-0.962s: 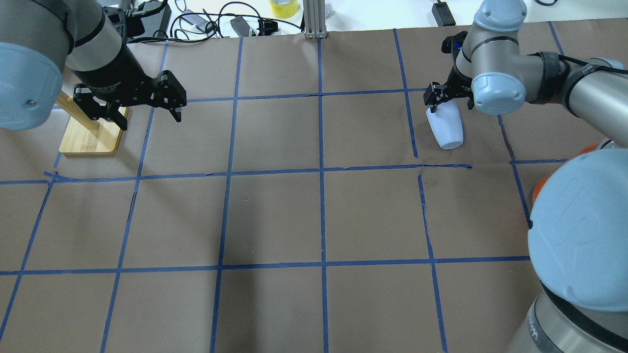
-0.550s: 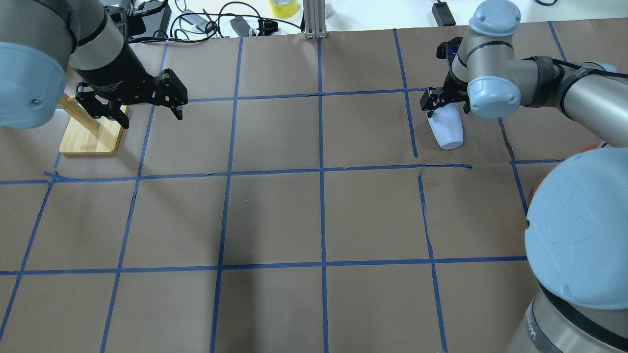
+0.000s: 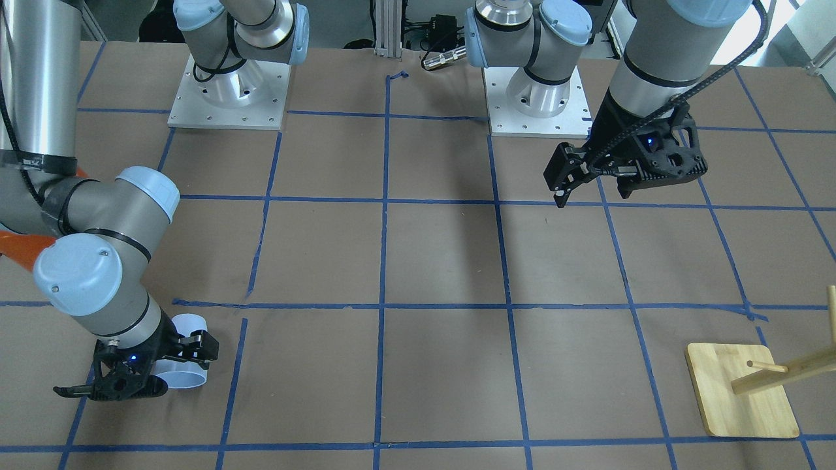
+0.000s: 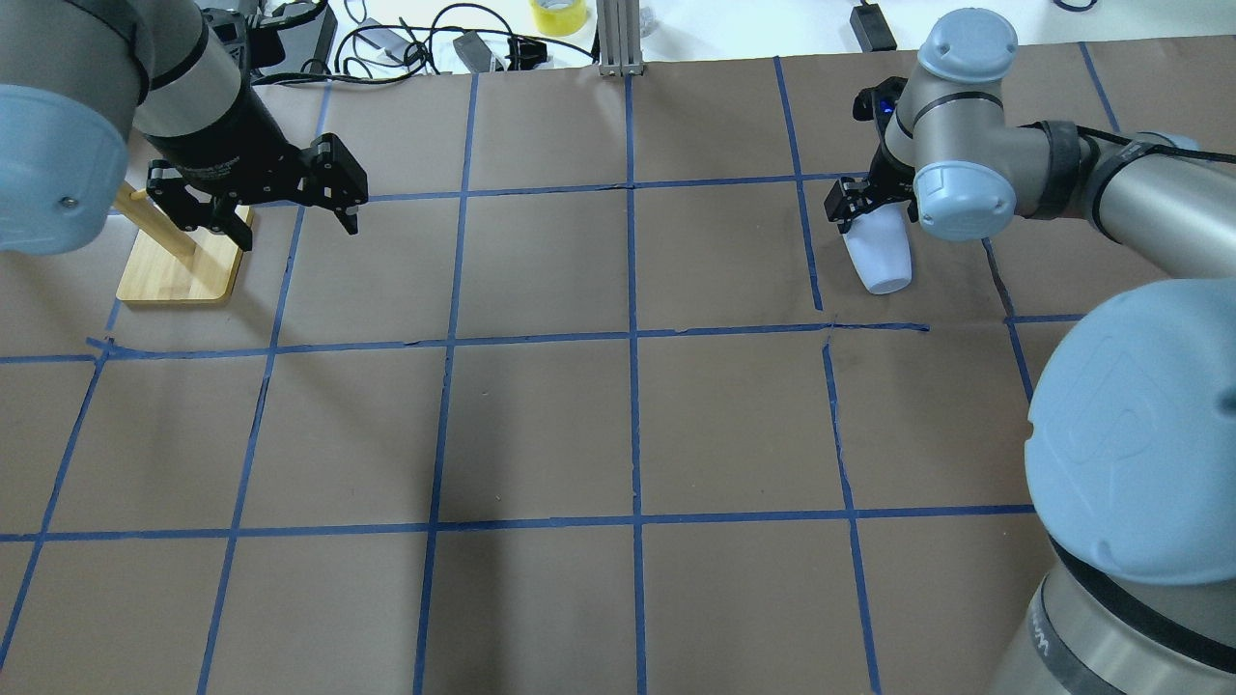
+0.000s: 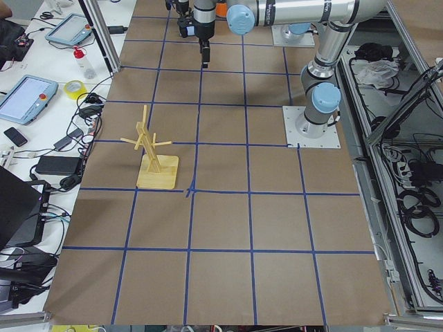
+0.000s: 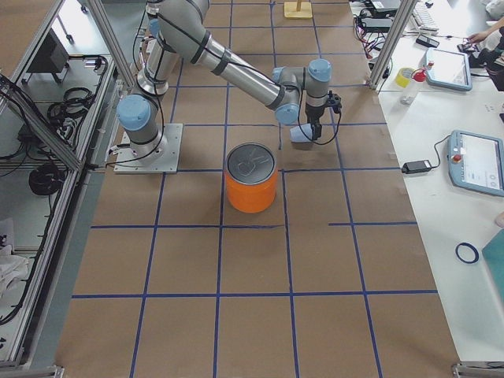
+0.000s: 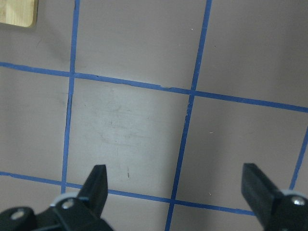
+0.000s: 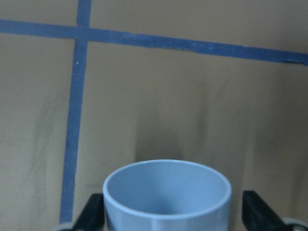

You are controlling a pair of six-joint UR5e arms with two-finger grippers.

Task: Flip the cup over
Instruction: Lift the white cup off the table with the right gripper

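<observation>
My right gripper is going to grab the cup by its rimmed open end [image 3: 180,375] [image 8: 167,187] next, to flip the cup over.
The pale lavender cup [image 4: 881,261] is at the table's far right. Its narrow base points toward the robot and its wider open end toward the operators' side. It lies flat on its side. It also shows in the front view [image 3: 189,323] and the right side view [image 6: 298,134]. My right gripper [image 4: 867,214] is open and straddles the cup's open end. The right wrist view shows the cup's rim [image 8: 166,192] between the spread fingertips of my right gripper [image 8: 168,211]. My left gripper [image 4: 294,232] is open and empty, hovering over bare table at the far left.
A wooden peg stand [image 4: 179,265] on a bamboo base stands just behind my left gripper. A big orange can with a silver lid [image 6: 252,179] stands near the cup on the robot's side. Blue tape lines grid the brown table [image 4: 541,425].
My right wrist has come down a little over the cup, but the cup has not moved. Its base stays put. The left arm has barely moved.
</observation>
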